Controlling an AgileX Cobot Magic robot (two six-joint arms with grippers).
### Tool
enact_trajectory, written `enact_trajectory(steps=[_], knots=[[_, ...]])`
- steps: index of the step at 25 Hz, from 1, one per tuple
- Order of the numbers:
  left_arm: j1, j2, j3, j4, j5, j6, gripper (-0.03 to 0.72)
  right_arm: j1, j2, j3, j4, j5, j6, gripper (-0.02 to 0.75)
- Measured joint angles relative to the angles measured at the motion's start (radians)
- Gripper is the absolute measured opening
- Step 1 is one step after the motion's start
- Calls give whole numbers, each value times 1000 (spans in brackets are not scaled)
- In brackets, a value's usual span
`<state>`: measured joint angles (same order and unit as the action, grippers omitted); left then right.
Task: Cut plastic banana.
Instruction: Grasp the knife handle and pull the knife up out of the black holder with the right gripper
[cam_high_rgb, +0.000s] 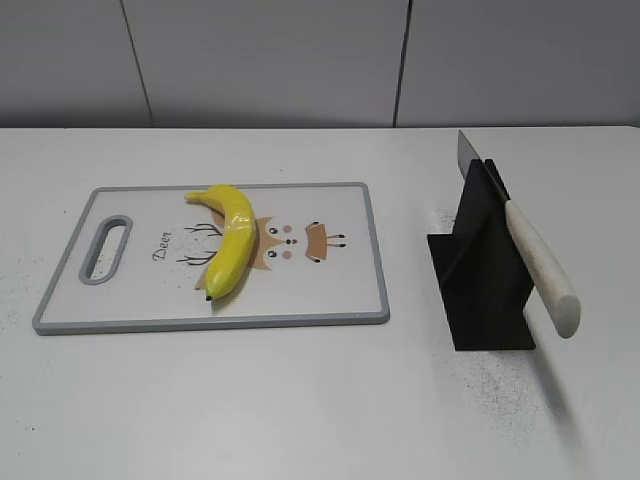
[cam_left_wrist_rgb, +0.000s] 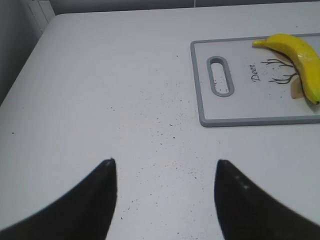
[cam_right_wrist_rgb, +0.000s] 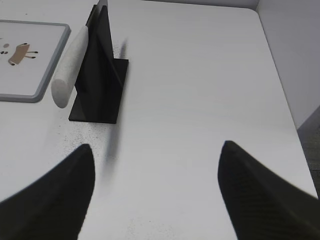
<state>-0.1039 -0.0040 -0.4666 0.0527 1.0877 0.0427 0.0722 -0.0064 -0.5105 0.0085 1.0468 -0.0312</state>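
Note:
The black stand closes around the blade, so my right gripper will next grab the knife by its white handle (cam_high_rgb: 540, 265) (cam_right_wrist_rgb: 70, 65), which sticks out, in order to cut.
The plastic banana (cam_high_rgb: 230, 240) is glossy yellow with dark tips. It lies on the white cutting board (cam_high_rgb: 340, 290) with a grey rim; it also shows in the left wrist view (cam_left_wrist_rgb: 300, 60) on the board (cam_left_wrist_rgb: 240, 107). A knife with a white handle (cam_high_rgb: 540, 265) rests in a black stand (cam_high_rgb: 480, 270); the right wrist view shows the handle (cam_right_wrist_rgb: 70, 65) and the stand (cam_right_wrist_rgb: 100, 75). My left gripper (cam_left_wrist_rgb: 165, 165) is open and empty over bare table, left of the board. My right gripper (cam_right_wrist_rgb: 157, 150) is open and empty, right of and nearer than the stand. Neither gripper shows in the exterior view.
The white table (cam_high_rgb: 300, 400) carries fine dark specks near the board and stand. The board has a handle slot (cam_high_rgb: 105, 250) at its left end. The table's left edge (cam_left_wrist_rgb: 25, 65) and right edge (cam_right_wrist_rgb: 280, 85) show in the wrist views. A grey wall stands behind.

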Motion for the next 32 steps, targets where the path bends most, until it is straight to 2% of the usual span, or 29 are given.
enact_trajectory(steps=[18,22,32], knots=[[0,0,0,0,0,0,588,0,21,-10,-24,-31,0,580],[0,0,0,0,0,0,588,0,101,-33,-27,-105,0,580],[0,0,0,0,0,0,587,0,436,-174,-19,-131,2,573]])
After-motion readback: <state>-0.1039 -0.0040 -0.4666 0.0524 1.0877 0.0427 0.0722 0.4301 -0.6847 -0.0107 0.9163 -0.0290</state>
